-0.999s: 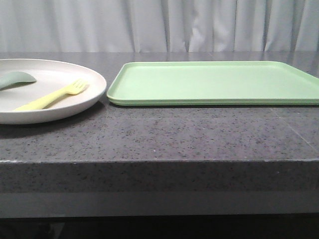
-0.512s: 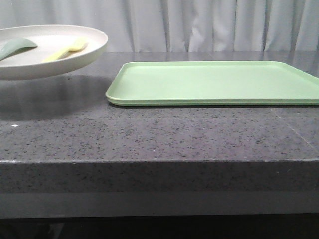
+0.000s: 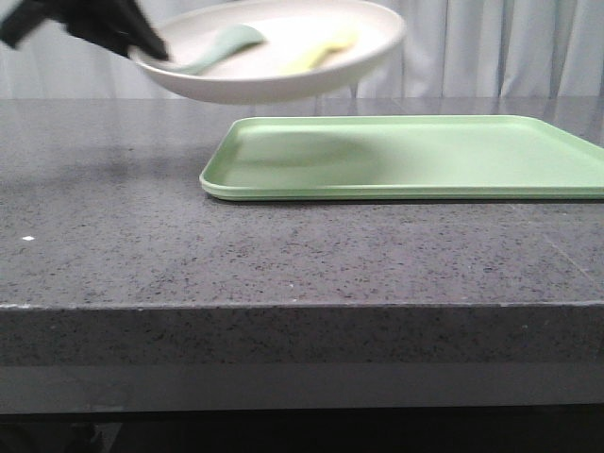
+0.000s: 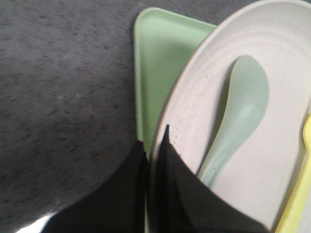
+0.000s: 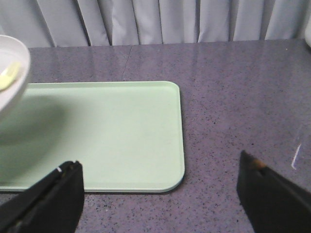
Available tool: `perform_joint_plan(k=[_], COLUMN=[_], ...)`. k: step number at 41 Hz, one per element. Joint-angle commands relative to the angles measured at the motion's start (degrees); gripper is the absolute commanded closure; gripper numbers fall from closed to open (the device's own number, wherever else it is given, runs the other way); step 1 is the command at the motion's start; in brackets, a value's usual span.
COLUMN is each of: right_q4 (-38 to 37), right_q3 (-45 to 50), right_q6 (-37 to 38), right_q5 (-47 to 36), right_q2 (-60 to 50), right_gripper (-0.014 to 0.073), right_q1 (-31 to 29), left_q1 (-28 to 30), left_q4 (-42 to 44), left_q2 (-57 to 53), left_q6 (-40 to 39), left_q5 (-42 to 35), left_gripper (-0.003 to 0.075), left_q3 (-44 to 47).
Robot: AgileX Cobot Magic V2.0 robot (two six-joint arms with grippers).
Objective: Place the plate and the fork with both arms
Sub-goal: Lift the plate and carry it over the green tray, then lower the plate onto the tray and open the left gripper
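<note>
The cream-white plate hangs tilted in the air above the light-green tray (image 3: 425, 156), so it's too early to open my left gripper. I should first move the plate about 12 cm across, toward the middle of the tray, and lower it about 7 cm, then let go.
The cream-white plate (image 3: 283, 87) hangs in the air above the left end of the light-green tray (image 3: 425, 156), slightly tilted. My left gripper (image 3: 142, 42) is shut on the plate's left rim; in the left wrist view (image 4: 153, 141) the black fingers pinch the rim of the plate (image 4: 286, 73). The pale-yellow fork (image 3: 326, 49) lies in the plate, also seen in the left wrist view (image 4: 299, 194). My right gripper (image 5: 159, 161) is open and empty over the table by the tray's (image 5: 112, 136) corner. The plate (image 5: 7, 97) and the fork (image 5: 8, 75) show at that view's edge.
A grey-green spoon (image 3: 222, 47) lies in the plate beside the fork, also in the left wrist view (image 4: 243, 107). The tray (image 4: 155, 63) rests on a dark speckled stone table (image 3: 283, 255). Grey curtains (image 3: 491, 47) hang behind.
The plate, with fork and spoon, has risen off the table at the left and moved right, now over the tray's left end. The left gripper has come into the front view.
</note>
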Motion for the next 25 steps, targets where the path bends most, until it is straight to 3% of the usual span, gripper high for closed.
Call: perform_joint_plan(k=[1, 14, 25], right_q4=[-0.6, -0.6, -0.6], right_q3=[-2.1, -2.1, -2.1], right_q6=[-0.3, -0.3, -0.3], right_q5=[-3.9, -3.9, -3.9], right_q2=[0.4, 0.4, 0.4], right_gripper=[-0.0062, -0.0062, -0.0062], right_q1=[0.0, 0.0, 0.0], left_q1=[-4.6, -11.0, -11.7], left_q4=[-0.6, -0.5, -0.7], left_q2=[2.0, 14.9, 18.5], left_q6=[-4.2, -8.7, -10.3], left_q5=[-2.5, -1.6, -1.5], left_gripper=[0.0738, 0.0738, 0.0738], left_q3=[-7.3, -21.8, -23.5])
